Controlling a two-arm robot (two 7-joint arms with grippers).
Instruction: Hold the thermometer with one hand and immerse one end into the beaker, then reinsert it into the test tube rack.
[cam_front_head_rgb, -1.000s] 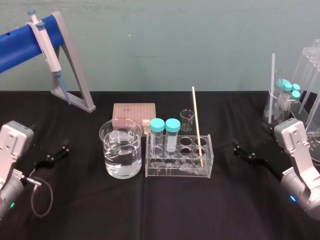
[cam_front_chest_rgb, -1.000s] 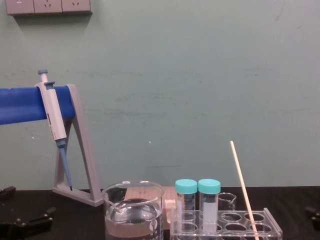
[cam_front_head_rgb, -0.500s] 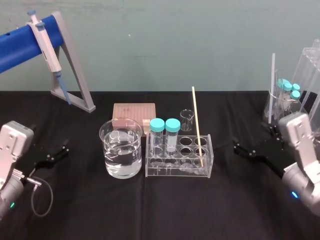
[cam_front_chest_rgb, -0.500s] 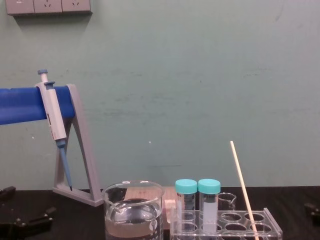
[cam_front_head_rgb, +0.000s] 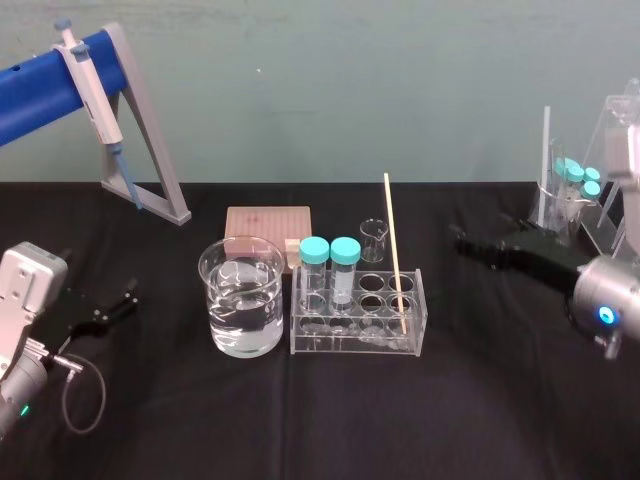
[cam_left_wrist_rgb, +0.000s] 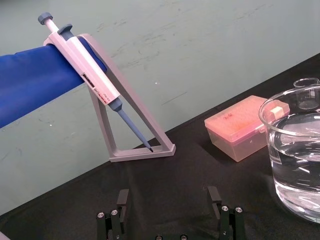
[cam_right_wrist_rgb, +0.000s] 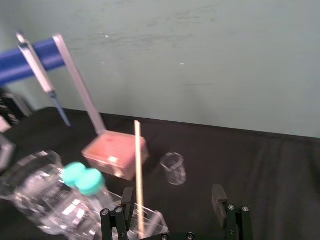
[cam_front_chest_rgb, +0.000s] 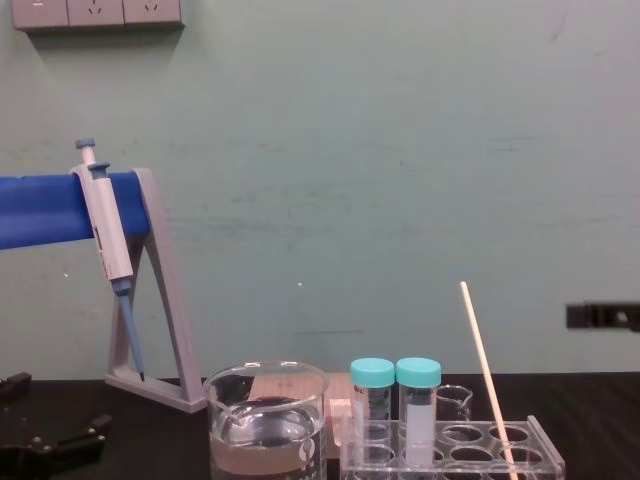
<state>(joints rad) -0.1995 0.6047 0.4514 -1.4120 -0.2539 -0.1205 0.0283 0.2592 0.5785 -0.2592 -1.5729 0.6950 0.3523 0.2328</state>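
I should reach the thermometer with my right gripper and grab it by its upper part (cam_front_chest_rgb: 478, 340). That part stands free above the tubes, while the clear rack closes around the thermometer's lower end.
The thermometer (cam_front_head_rgb: 395, 250), a thin pale rod, stands leaning in the right end of the clear test tube rack (cam_front_head_rgb: 410, 335); it also shows in the chest view (cam_front_chest_rgb: 485, 370) and the right wrist view (cam_right_wrist_rgb: 138, 170). The large beaker (cam_front_head_rgb: 242, 310), partly filled with water, sits just left of the rack. My right gripper (cam_front_head_rgb: 480, 242) hangs open in the air to the right of the thermometer's upper half, pointing at it, apart from it; its fingers (cam_right_wrist_rgb: 218, 197) hold nothing. My left gripper (cam_front_head_rgb: 120, 300) rests open near the table's left edge, its fingers (cam_left_wrist_rgb: 122, 197) wide apart.
Two teal-capped tubes (cam_front_head_rgb: 330, 262) stand in the rack's left end. Behind it are a small glass beaker (cam_front_head_rgb: 373, 240) and a pink tip box (cam_front_head_rgb: 268, 222). A pipette (cam_front_head_rgb: 95, 95) hangs on a grey-and-blue stand (cam_front_head_rgb: 150, 150) at back left. Glassware (cam_front_head_rgb: 575, 190) crowds the back right.
My right arm has lifted off the table and swung left toward the rack, gripper still open. The left arm and the thermometer have not moved.
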